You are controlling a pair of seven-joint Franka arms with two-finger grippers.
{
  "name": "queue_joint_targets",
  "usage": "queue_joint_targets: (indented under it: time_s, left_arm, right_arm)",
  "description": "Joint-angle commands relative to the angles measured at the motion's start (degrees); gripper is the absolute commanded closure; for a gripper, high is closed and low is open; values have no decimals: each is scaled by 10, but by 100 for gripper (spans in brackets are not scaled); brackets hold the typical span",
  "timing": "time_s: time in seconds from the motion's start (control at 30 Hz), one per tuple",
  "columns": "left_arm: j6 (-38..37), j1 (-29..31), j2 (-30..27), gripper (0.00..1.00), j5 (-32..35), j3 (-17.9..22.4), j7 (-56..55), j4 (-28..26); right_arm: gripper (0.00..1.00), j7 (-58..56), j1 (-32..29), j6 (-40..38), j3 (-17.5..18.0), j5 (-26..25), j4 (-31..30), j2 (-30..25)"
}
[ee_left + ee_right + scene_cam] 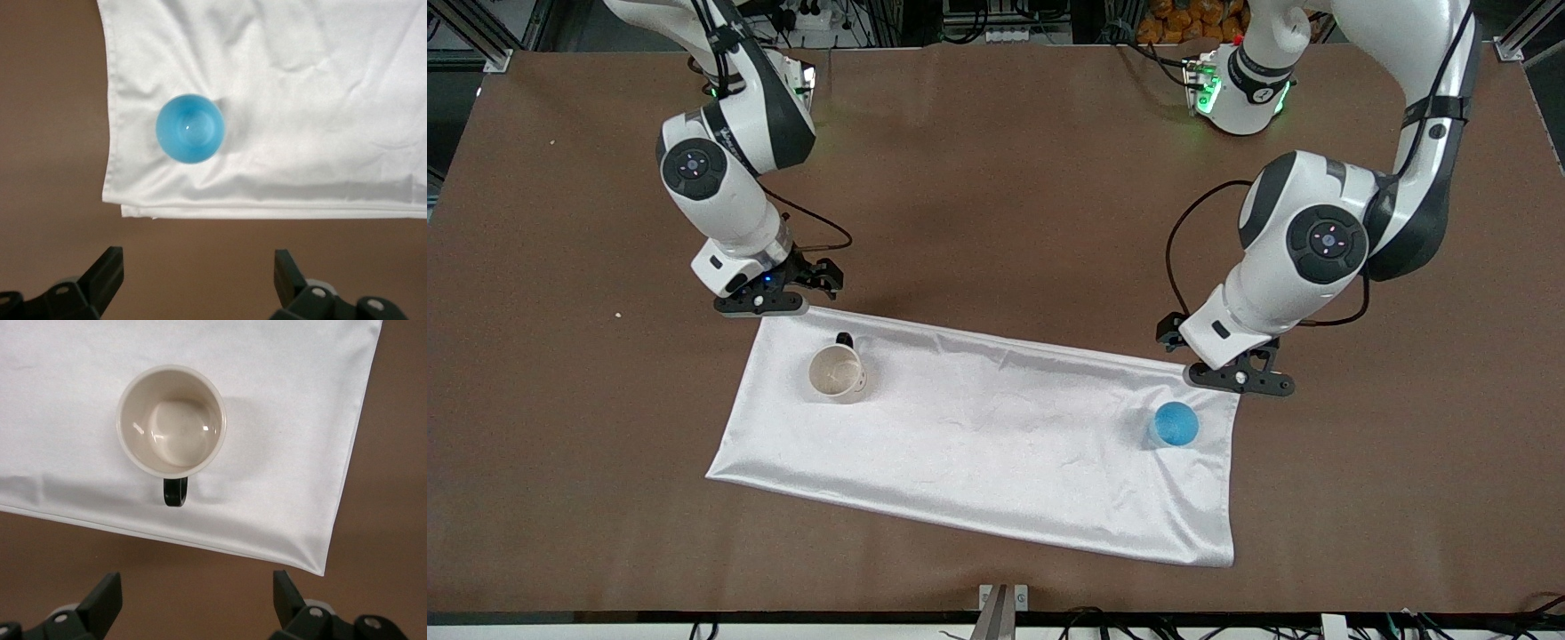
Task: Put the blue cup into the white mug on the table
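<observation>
The robot's right gripper will next grab the white mug by its black handle [844, 340], so that the mug is ready for the blue cup [1176, 424].
The blue cup [1176, 424] stands upright on a white cloth [996, 427] on the brown table [996, 178], toward the left arm's end; it also shows in the left wrist view [190, 128]. The white mug [837, 372] with a black handle stands upright and empty on the cloth toward the right arm's end, and it shows in the right wrist view [171, 421]. My left gripper [1240, 378] [198, 267] is open and empty over bare table beside the cloth's edge by the cup. My right gripper [763, 302] [195, 587] is open and empty over bare table by the cloth's corner near the mug.
The shiny white cloth lies slightly askew across the middle of the table, with wrinkles. Both arms' bases stand along the table edge farthest from the front camera. Brown tabletop surrounds the cloth on all sides.
</observation>
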Motion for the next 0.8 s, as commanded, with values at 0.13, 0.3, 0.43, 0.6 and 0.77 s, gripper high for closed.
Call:
queue_joint_targets:
  time_s: [0.13,0.3,0.43,0.6,0.77]
  left_arm:
    - [31,-10,68,0,8,3,2,44]
    - [64,-13,94,0,17,3,2,48]
    - [95,-13,116,0,23,3,2,47]
    - [121,-15,136,0,42,3,2,48]
    - [142,-18,150,0,43,3,2,48]
  right_arm:
    - [0,30,27,59,-4,7,1,57]
    - [0,26,39,113,-4,0,1,99]
    - [0,21,42,136,-4,-1,7,124]
    - [0,17,43,137,-5,-4,22,144]
    - [0,16,42,150,-5,-48,37,168]
